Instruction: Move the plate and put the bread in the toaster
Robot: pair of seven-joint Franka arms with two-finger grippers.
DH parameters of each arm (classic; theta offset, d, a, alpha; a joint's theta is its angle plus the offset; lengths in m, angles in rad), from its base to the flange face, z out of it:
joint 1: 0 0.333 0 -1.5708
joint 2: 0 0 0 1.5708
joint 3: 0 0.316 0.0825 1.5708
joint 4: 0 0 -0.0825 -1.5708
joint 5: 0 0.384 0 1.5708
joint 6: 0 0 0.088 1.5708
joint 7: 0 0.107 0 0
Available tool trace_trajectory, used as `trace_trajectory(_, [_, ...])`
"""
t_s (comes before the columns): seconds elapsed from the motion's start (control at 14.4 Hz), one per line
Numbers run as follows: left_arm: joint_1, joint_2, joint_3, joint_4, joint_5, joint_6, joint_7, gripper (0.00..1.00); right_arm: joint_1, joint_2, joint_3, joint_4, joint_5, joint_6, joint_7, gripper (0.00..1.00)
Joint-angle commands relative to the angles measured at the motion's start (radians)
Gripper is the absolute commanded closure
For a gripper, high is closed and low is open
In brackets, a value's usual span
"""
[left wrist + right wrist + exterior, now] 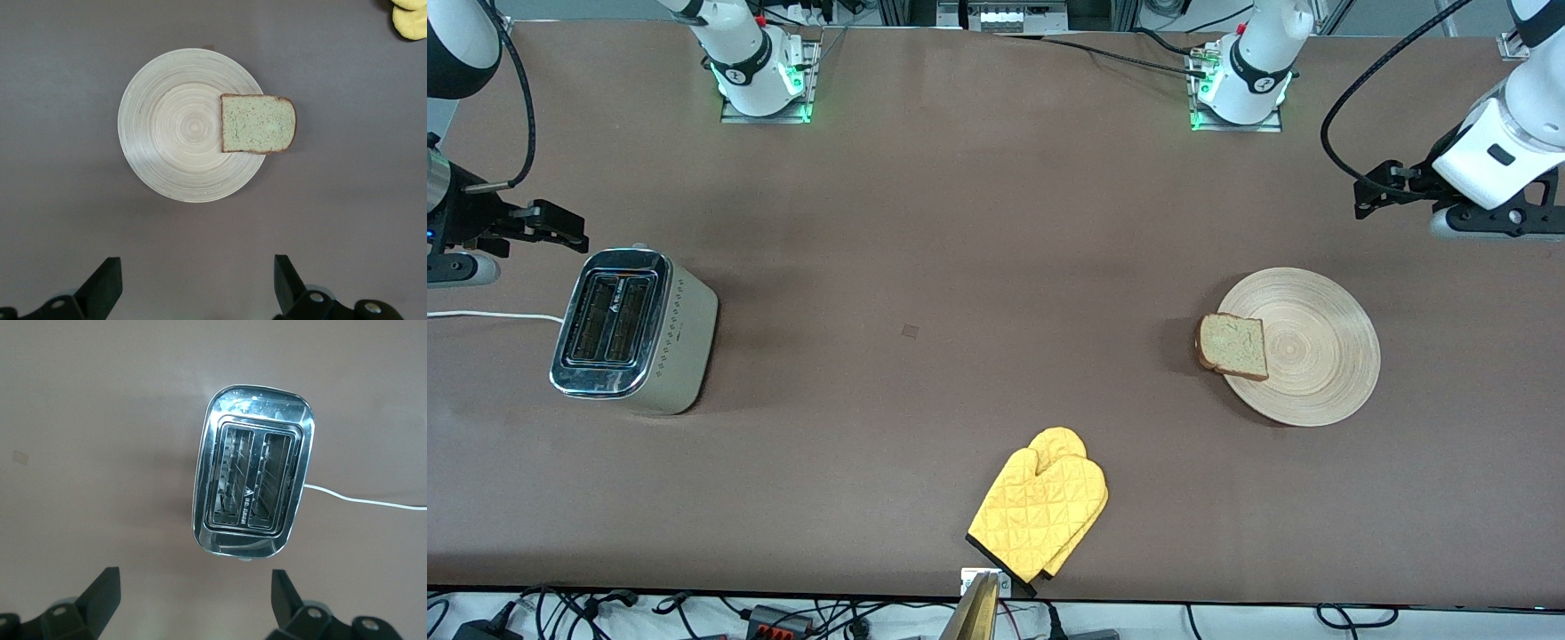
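Note:
The left gripper grabs the plate (1316,356) by its empty rim opposite the bread next, to move it.
The wooden plate (1316,356) lies toward the left arm's end of the table. The bread (1232,346) lies flat on its rim on the side toward the toaster, partly overhanging. The toaster (633,331) stands toward the right arm's end, both slots empty. My left gripper (1371,197) is open and empty, up in the air near the plate, not over it. Its wrist view shows the plate (173,133), the bread (257,123) and the gripper (198,287). My right gripper (569,233) is open and empty, in the air beside the toaster. Its wrist view shows the toaster (252,480) and the gripper (197,603).
Two yellow oven mitts, one on the other, lie at the table's edge nearest the front camera, midway along; they also show in the left wrist view (410,17). The toaster's white cord (489,315) runs off toward the right arm's end of the table.

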Motion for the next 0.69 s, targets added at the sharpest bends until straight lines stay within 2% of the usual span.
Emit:
trace_trajectory(0.0, [0.009,0.053,0.007,0.043,0.013,-0.024,0.012,0.00,-0.002,-0.001,0.001,0.012,0.000,-0.010,0.012,0.00])
trace_trajectory(0.42, [0.205,0.145,0.012,0.046,-0.016,-0.012,0.171,0.00,-0.005,-0.001,0.000,0.011,0.002,-0.012,0.013,0.00])
trace_trajectory(0.55, [0.318,0.200,0.014,0.046,-0.143,-0.007,0.270,0.00,-0.005,-0.001,0.000,0.011,0.002,-0.013,0.013,0.00])
trace_trajectory(0.62, [0.364,0.240,0.012,0.049,-0.170,0.022,0.331,0.00,-0.005,-0.001,0.000,0.011,0.002,-0.015,0.013,0.00])
